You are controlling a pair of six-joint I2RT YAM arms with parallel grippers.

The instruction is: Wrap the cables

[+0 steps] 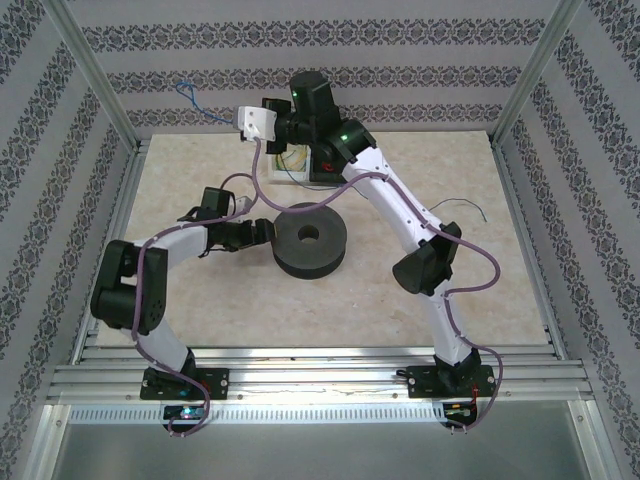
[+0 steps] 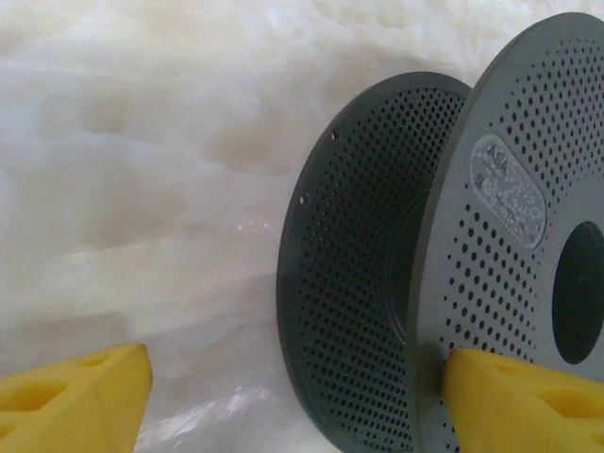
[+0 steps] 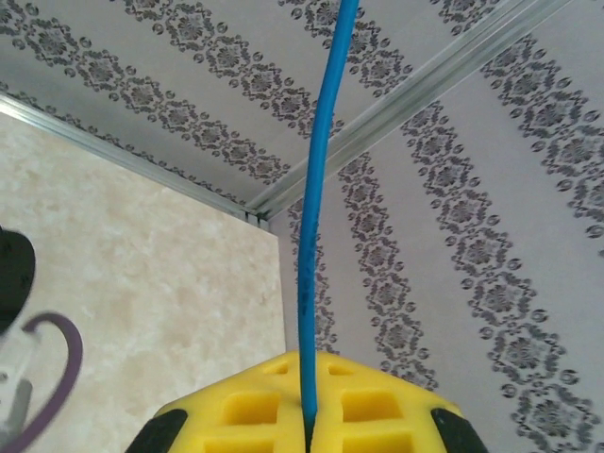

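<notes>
The spool needs to be set upright, so my left gripper needs to grab it by its near edge's rim [image 1: 276, 238] [image 2: 427, 351]. The core between the discs then stays free for wrapping.
The black spool [image 1: 310, 240] lies flat in the middle of the table. Close up, its two perforated flanges [image 2: 377, 264] lie one above the other. My left gripper [image 1: 262, 232] is at the spool's left side, open, its yellow fingers [image 2: 80, 396] straddling the rim [image 2: 300, 368]. The right-hand finger touches the near flange's face, and the other finger is clear of the spool. My right gripper [image 1: 245, 122] is raised at the back, shut [image 3: 307, 415] on the thin blue cable [image 3: 316, 189]. The cable's free end curls against the back wall [image 1: 190, 95].
A small white box with yellow and green wires [image 1: 295, 165] sits behind the spool, under the right arm. A thin dark wire [image 1: 465, 205] lies on the table at the right. Purple arm cords [image 1: 265, 185] hang near both arms. Patterned walls and metal posts enclose the table.
</notes>
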